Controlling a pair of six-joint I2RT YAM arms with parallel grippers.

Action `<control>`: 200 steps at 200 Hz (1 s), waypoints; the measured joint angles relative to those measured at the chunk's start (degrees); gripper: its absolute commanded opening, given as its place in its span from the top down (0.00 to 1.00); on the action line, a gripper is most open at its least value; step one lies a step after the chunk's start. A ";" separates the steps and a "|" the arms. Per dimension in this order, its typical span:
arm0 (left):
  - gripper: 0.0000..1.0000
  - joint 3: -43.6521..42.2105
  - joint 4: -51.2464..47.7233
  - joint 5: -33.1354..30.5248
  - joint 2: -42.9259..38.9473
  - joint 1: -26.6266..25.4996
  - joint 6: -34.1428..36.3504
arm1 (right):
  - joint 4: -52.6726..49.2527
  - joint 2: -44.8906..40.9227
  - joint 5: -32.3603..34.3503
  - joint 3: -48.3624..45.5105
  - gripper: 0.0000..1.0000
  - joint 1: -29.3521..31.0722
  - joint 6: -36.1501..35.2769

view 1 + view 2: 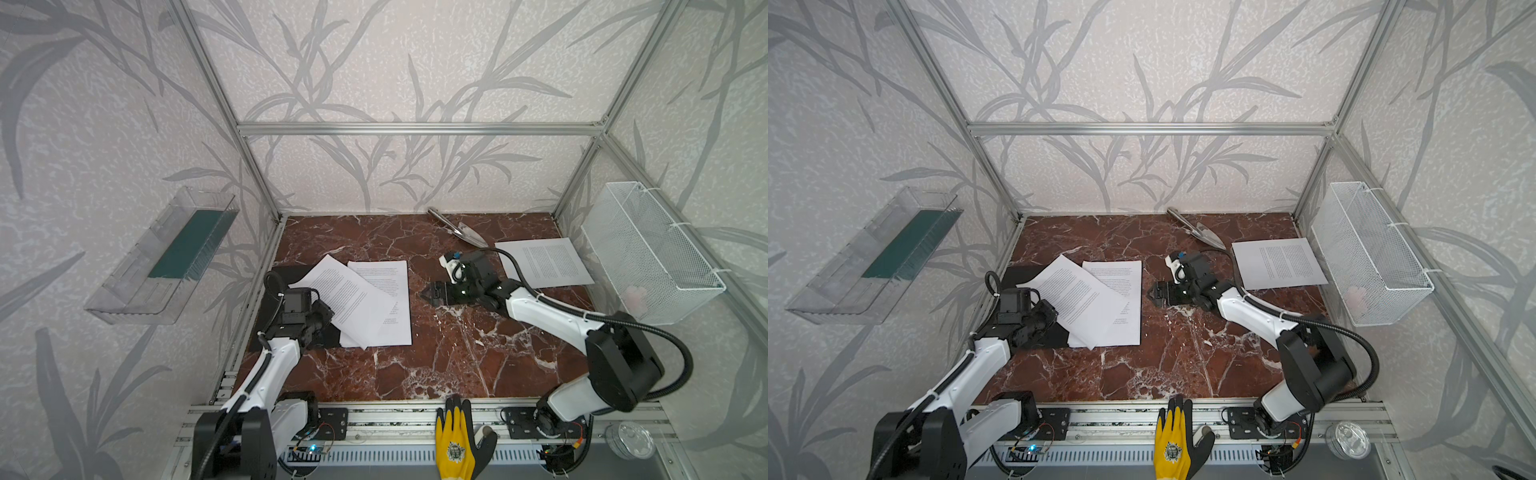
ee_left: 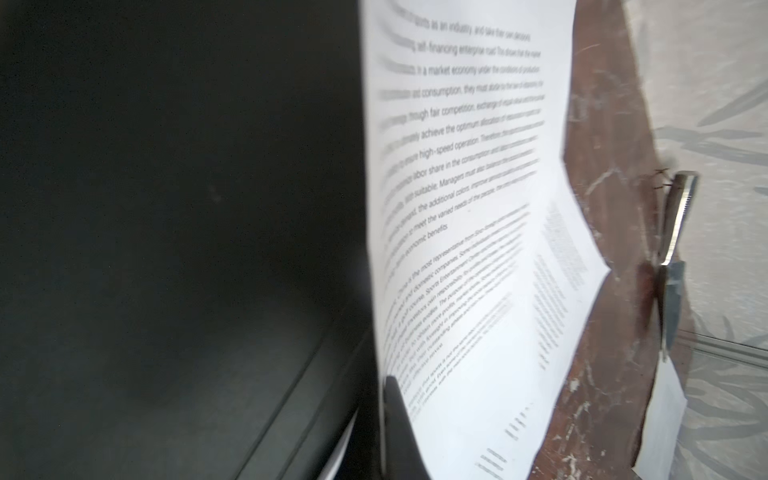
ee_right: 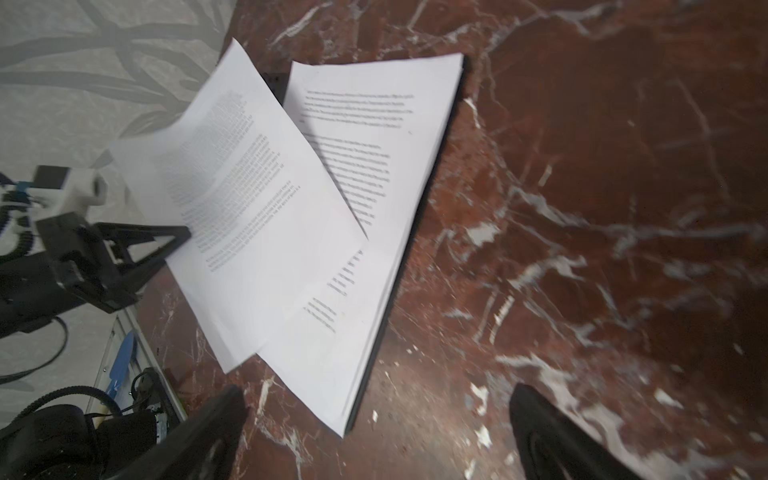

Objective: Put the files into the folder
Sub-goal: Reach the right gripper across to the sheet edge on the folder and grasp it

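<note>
My right gripper should next grab the tilted sheet on the side opposite my left gripper, so it can lay the sheet squarely into the folder (image 1: 291,275).
The black folder (image 1: 291,275) lies open at the table's left, mostly covered by files. A stack of printed sheets (image 1: 392,286) rests on it; its dark edge (image 3: 415,249) shows under the stack in the right wrist view. A tilted sheet (image 1: 347,299) lies across the stack, and my left gripper (image 1: 330,312) is shut on its left edge, one finger (image 2: 399,428) pressed against the paper (image 2: 457,208). Another sheet (image 1: 544,262) lies alone at the back right. My right gripper (image 1: 430,293) hovers open over bare table just right of the stack, nothing between its fingers (image 3: 224,415).
A metal trowel (image 1: 461,230) lies at the back by the wall. A white wire basket (image 1: 648,249) hangs on the right wall. On the left wall a clear tray (image 1: 137,286) holds a dark green panel (image 1: 183,249). A yellow glove (image 1: 455,440) lies on the front rail.
</note>
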 measured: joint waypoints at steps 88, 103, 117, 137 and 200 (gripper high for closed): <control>1.00 0.02 0.68 -1.99 6.27 0.70 3.63 | -10.73 32.11 -1.42 38.27 0.01 7.26 -10.43; 1.00 0.02 1.01 -2.08 7.06 0.70 3.98 | -13.46 36.65 -1.92 44.50 0.01 7.80 -11.98; 1.00 0.02 1.42 -2.01 7.80 0.70 4.09 | -15.89 40.30 -2.25 49.92 0.00 8.39 -13.05; 1.00 0.02 1.88 -1.92 8.46 0.72 4.28 | -20.46 46.18 -2.45 59.43 0.06 8.96 -14.67; 1.00 0.02 2.47 -1.95 8.57 0.72 4.48 | -35.47 63.80 -5.01 91.12 0.28 10.05 -16.72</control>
